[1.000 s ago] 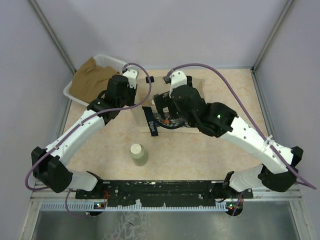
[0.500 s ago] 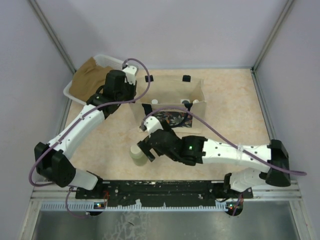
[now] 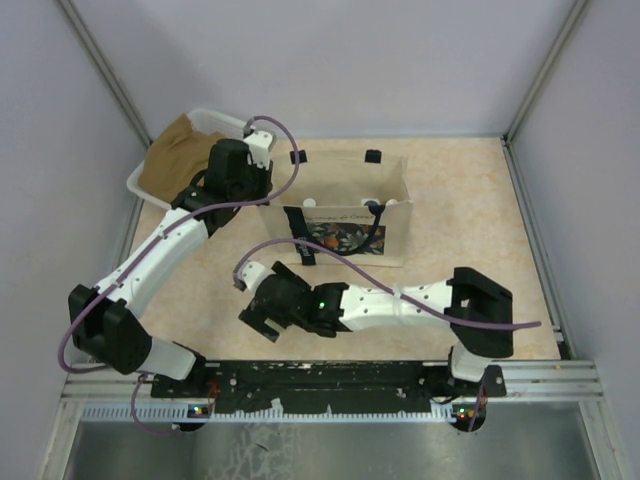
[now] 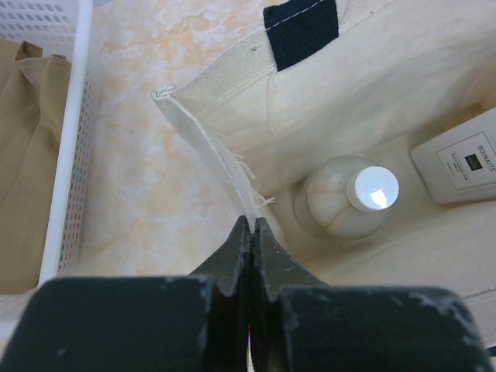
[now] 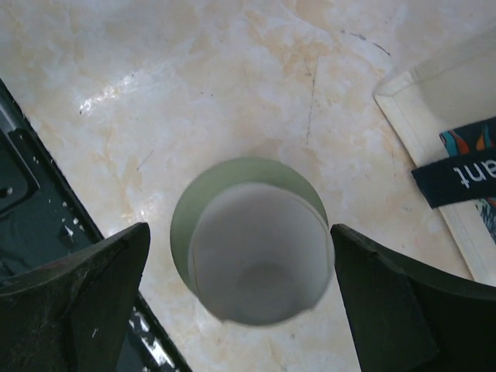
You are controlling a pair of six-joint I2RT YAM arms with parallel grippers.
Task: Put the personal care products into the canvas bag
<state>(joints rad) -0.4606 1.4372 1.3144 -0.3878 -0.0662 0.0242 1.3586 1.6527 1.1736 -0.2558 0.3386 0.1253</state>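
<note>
My right gripper is above the bottle's green part, which sits below its fingers in the right wrist view, so it should move lower before it closes on the bottle.
The canvas bag (image 3: 392, 232) stands open in the middle of the table. My left gripper (image 3: 258, 192) is shut on its left rim (image 4: 203, 132), holding the mouth apart. Inside the bag lie a rounded pale bottle with a white cap (image 4: 350, 203) and a flat white labelled bottle (image 4: 463, 157). The pale green bottle with its cream cap (image 5: 256, 252) stands upright on the table in front of the bag. My right gripper (image 5: 240, 232) hangs open over it with one finger on each side, neither touching. In the top view this gripper (image 3: 262, 310) hides the bottle.
A white tub with brown cloth (image 3: 172, 160) sits at the back left, close to my left wrist (image 4: 68, 155). The bag's black strap with white lettering (image 5: 457, 172) hangs down its front. The black base rail (image 5: 23, 209) runs just in front of the green bottle.
My right arm has swung from over the bag down to the front left and now covers the green bottle. The left gripper has kept its hold on the bag's rim.
</note>
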